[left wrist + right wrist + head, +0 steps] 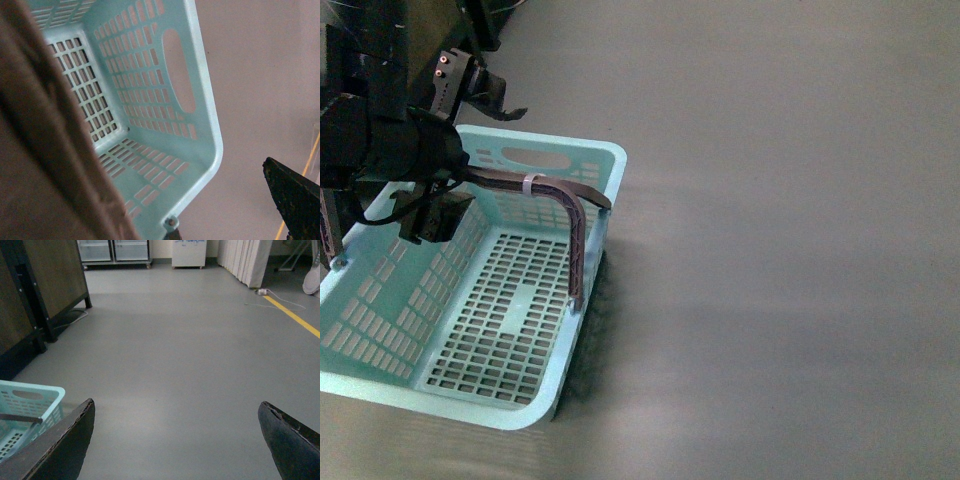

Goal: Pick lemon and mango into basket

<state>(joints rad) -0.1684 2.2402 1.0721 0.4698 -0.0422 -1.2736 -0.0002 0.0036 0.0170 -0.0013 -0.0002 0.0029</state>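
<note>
My left gripper grabs the pale aqua basket by its brown handle (570, 195) next, to carry the basket for the lemon and mango.
The pale aqua basket (590, 150) stands on the grey floor at the left, with nothing on its slotted floor. Its brown handle (570, 195) with a white tie (529, 183) lies across the top. My left gripper (503, 100) hovers open over the basket's far left corner. In the left wrist view the basket (215, 145) fills the left and middle, one dark finger (295, 200) shows, and a blurred brown shape hides the other. My right gripper (176, 407) is open over bare floor, with the basket (30, 390) to one side. The lemon and the mango are out of view.
A dark wooden cabinet (45, 285) stands beyond the basket. A yellow floor line (295, 320), white panels (245, 257) and a white unit (189, 252) lie further off. Grey floor (790, 250) stretches to the right of the basket.
</note>
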